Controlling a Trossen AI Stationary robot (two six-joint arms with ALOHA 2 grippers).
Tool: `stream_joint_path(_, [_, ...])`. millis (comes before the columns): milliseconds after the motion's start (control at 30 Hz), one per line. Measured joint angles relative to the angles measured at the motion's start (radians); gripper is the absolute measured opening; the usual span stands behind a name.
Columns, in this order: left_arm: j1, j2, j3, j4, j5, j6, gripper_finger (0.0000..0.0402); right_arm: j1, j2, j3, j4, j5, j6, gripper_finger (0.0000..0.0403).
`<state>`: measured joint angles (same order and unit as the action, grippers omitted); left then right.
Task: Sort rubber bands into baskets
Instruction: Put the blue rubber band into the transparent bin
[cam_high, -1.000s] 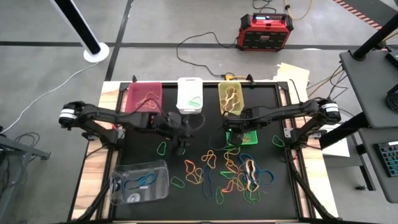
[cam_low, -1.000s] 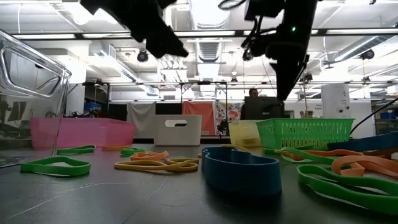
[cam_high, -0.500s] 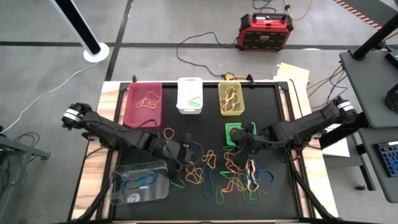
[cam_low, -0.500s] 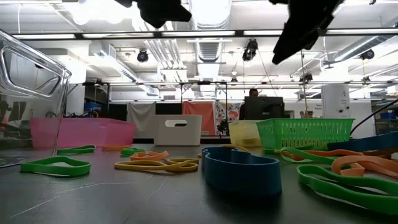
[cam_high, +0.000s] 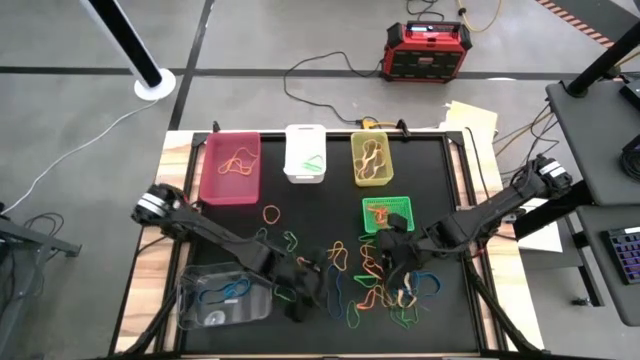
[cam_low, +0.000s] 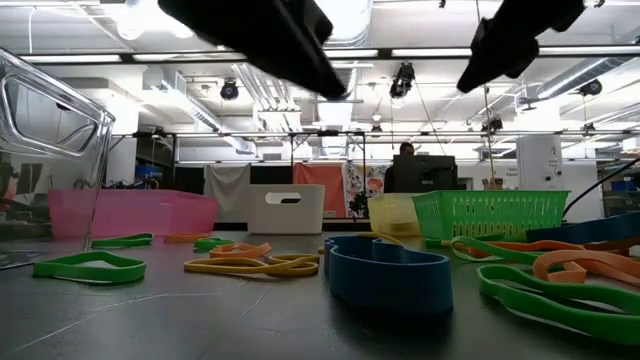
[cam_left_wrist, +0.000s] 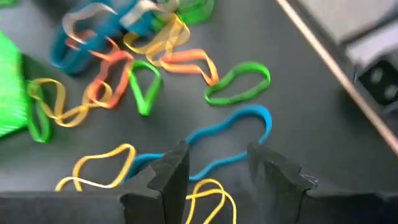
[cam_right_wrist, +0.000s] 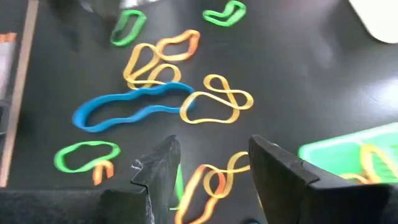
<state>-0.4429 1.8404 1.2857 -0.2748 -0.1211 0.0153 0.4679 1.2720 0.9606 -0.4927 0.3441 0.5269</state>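
The left gripper grabs the blue rubber band by a part of its loop (cam_high: 338, 287) next, to sort it into the clear basket (cam_high: 225, 295).
Loose rubber bands (cam_high: 370, 275) in orange, yellow, green and blue lie scattered on the black mat. Along the far edge stand a pink basket (cam_high: 230, 165), a white basket (cam_high: 305, 155) and a yellow-green basket (cam_high: 370, 160). A green mesh basket (cam_high: 385, 213) stands nearer the middle and a clear basket (cam_high: 225, 295) at the near left. My left gripper (cam_left_wrist: 217, 177) hangs open above a blue band (cam_left_wrist: 230, 140), just right of the clear basket. My right gripper (cam_right_wrist: 211, 168) hangs open above the heap, over an orange-yellow band (cam_right_wrist: 214, 180), on the near side of the mesh basket. Neither holds anything.
A red-black box (cam_high: 428, 50) with cables sits on the floor beyond the table. The mat has wooden borders (cam_high: 150, 290) left and right. In the low view, bands (cam_low: 390, 275) lie close to the near edge, and both grippers show dark at the picture's top.
My left gripper has gone from near the white basket toward the table's near edge and down, stopping over the bands beside the clear basket. My right gripper has swung from beside the yellow-green basket toward the near edge, past the mesh basket, over the heap. No band has moved.
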Motion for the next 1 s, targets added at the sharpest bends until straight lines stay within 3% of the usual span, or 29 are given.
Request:
stream_joint_path(233, [-0.004,0.146,0.165,-0.186,0.100,0.127,0.0145,0.049,0.000,-0.016,0.070,-0.001,-0.011,0.0185])
stream_joint_path(400, [-0.004,0.237,0.230,-0.217,0.105,0.252,0.0145,0.064,0.000,-0.017,0.116,-0.002,-0.011,0.0184])
stream_joint_path(700, [-0.003,0.358,0.315,-0.269,0.107,0.287,0.0142,0.082,0.000,-0.017,0.133,-0.001,-0.003,0.0187])
stream_joint_path(833, [-0.004,0.377,0.324,-0.269,0.113,0.299,0.0105,0.084,0.000,-0.017,0.136,-0.001,-0.003,0.0187])
stream_joint_path(1000, [-0.005,0.371,0.320,-0.275,0.119,0.296,0.0012,0.084,0.000,-0.017,0.135,-0.001,-0.004,0.0187])
